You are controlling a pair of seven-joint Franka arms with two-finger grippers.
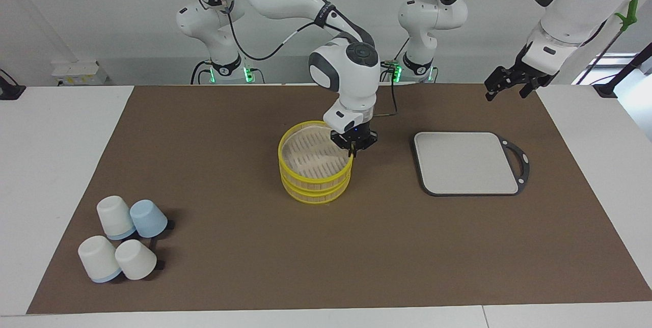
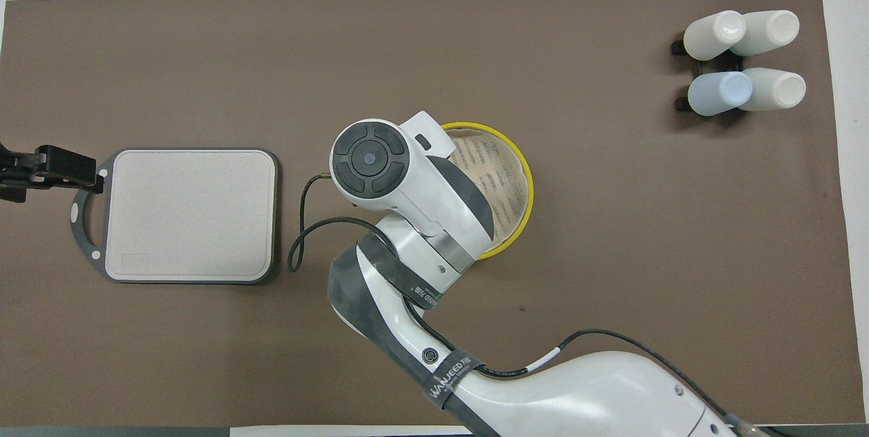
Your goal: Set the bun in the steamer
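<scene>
The steamer's yellow rim point(image 2: 529, 190) is squarely over the lower basket in the overhead view, so the steamer would stay there. My right gripper should open now.
Two yellow-rimmed basket tiers stand stacked at the middle of the brown mat. The upper one is the steamer point(image 1: 310, 157), with a slatted floor and dark slots, also in the overhead view point(image 2: 499, 179). My right gripper point(image 1: 351, 153) is at the steamer's rim on the side toward the left arm's end, shut on the rim. The right arm hides the gripper and part of the steamer in the overhead view. No bun shows in either view. My left gripper point(image 1: 505, 94) is open and empty, raised over the mat's edge beside the board's handle, waiting; it also shows in the overhead view point(image 2: 95, 172).
A pale cutting board point(image 1: 466, 162) with a dark rim and handle lies toward the left arm's end, also in the overhead view point(image 2: 190, 213). Several upturned white and blue cups point(image 1: 122, 239) lie at the mat's corner farthest from the robots at the right arm's end point(image 2: 743, 60).
</scene>
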